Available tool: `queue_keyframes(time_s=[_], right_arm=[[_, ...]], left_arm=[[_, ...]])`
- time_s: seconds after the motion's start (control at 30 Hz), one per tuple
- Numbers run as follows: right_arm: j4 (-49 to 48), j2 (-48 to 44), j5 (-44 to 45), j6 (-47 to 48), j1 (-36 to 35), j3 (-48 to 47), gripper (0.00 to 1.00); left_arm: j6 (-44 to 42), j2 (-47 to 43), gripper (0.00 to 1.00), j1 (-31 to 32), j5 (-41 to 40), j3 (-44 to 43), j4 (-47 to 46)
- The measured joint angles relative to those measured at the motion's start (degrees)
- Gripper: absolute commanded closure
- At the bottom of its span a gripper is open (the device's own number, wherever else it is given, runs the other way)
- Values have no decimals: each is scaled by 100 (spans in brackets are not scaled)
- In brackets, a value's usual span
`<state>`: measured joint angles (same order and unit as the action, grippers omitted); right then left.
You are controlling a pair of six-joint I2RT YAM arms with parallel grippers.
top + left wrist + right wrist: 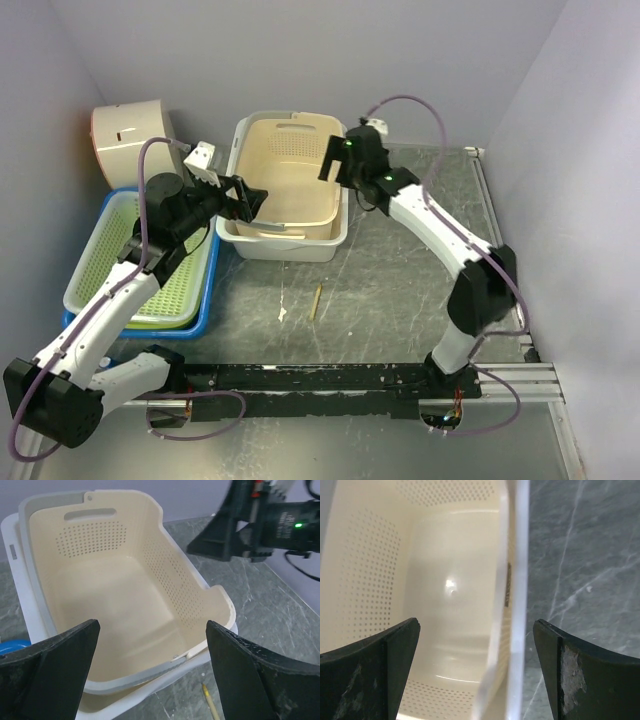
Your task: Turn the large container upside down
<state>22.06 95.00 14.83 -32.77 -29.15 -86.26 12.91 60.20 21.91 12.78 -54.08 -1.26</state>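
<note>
The cream basket's rim beside the open table is the only part my right gripper needs to grab next. Then my right gripper needs to lift the basket out of the large container (290,247).
The large container (290,247), a white tub, stands upright at the back middle of the table with a cream perforated basket (290,170) nested inside it. My left gripper (250,203) hangs open over its near left corner, touching nothing. In the left wrist view the tub's near rim (165,681) and the basket (115,595) lie between and beyond the open left gripper (152,624). My right gripper (332,160) is open above the right rim. In the right wrist view the white rim (520,580) runs between the spread jaws of the right gripper (476,625), with the basket (450,580) below.
A green slotted basket (150,260) sits in a blue tray (200,312) at the left. A round cream drum (135,140) stands at the back left. A pencil (316,300) and a small scrap (283,314) lie in front of the tub. Walls close both sides.
</note>
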Motion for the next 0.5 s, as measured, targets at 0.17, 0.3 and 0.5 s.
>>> queue_keyframes(time_s=[0.17, 0.3, 0.5], right_arm=[[415, 940, 179, -162, -317, -737, 10], [667, 1287, 282, -238, -315, -876, 17], [702, 1342, 310, -282, -306, -927, 34]], left_arm=[[-26, -79, 1, -7, -68, -68, 260], [-68, -229, 1, -7, -83, -83, 420], [-101, -358, 1, -7, -83, -83, 463]])
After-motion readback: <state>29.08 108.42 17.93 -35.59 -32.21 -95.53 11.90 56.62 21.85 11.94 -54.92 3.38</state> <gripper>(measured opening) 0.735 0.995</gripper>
